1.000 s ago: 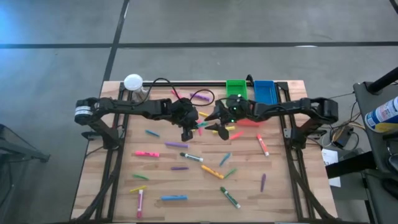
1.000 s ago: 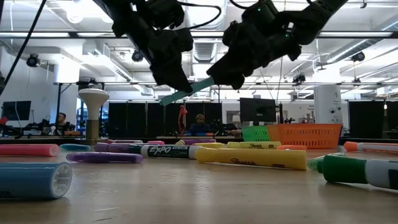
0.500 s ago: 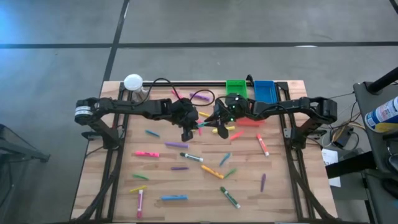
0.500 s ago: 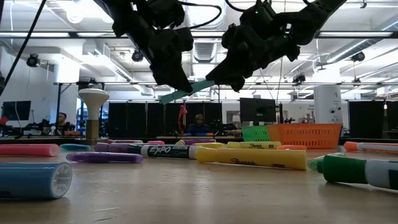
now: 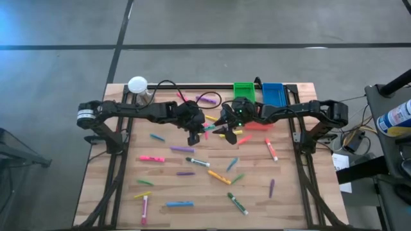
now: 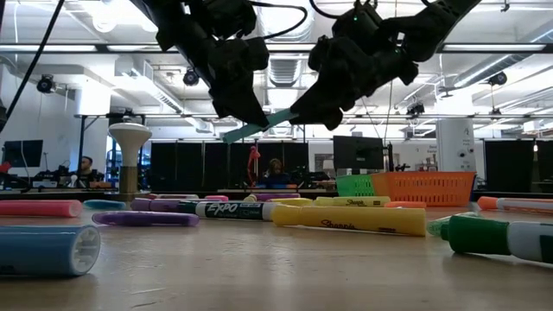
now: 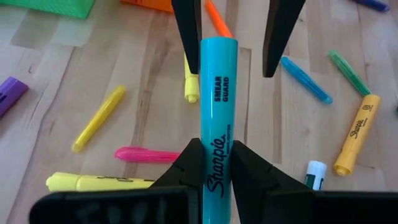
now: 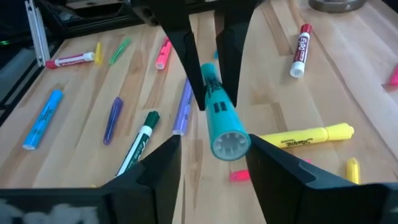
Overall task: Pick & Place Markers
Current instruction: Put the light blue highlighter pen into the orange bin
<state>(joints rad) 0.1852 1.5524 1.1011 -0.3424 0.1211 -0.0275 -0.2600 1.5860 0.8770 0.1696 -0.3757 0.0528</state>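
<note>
My right gripper takes hold of the teal highlighter by its ribbed flat end next, to place it in the orange-red bin.
A teal Sharpie highlighter [image 7: 217, 93] is up in the air over the middle of the table [image 5: 207, 131], nearly level in the low view [image 6: 259, 126]. My left gripper [image 7: 214, 155] is shut on it from above [image 6: 246, 117]. My right gripper [image 8: 214, 146] is open, and its fingers stand on either side of the highlighter's free end [image 8: 231, 144]; it faces the left gripper [image 5: 225, 130]. Many other markers lie flat on the wood, among them a yellow one [image 6: 350, 219] and a green-capped white one. My left gripper pinches the teal highlighter's barrel [image 7: 216, 146] between its two fingers, toward the end farther from the right gripper. The fingers come from above, pointing down, and lie across the barrel. The highlighter is lifted clear and tilts slightly, its free end higher [image 6: 289, 113]. My right gripper is open around the free end; one finger [image 7: 189, 37] stands right beside the barrel, and I cannot tell whether it touches.
A green bin [image 5: 244, 90] and a blue bin [image 5: 273, 95] stand at the far edge, and an orange-red bin [image 5: 258, 126] shows under the right arm. A white round stand [image 5: 137, 85] and a black cable [image 5: 168, 85] are at the far left. Scattered markers cover the near half.
My right gripper has edged a little toward the left gripper along the highlighter's free end, and it has stayed open. The highlighter has kept its place in the left gripper's hold.
</note>
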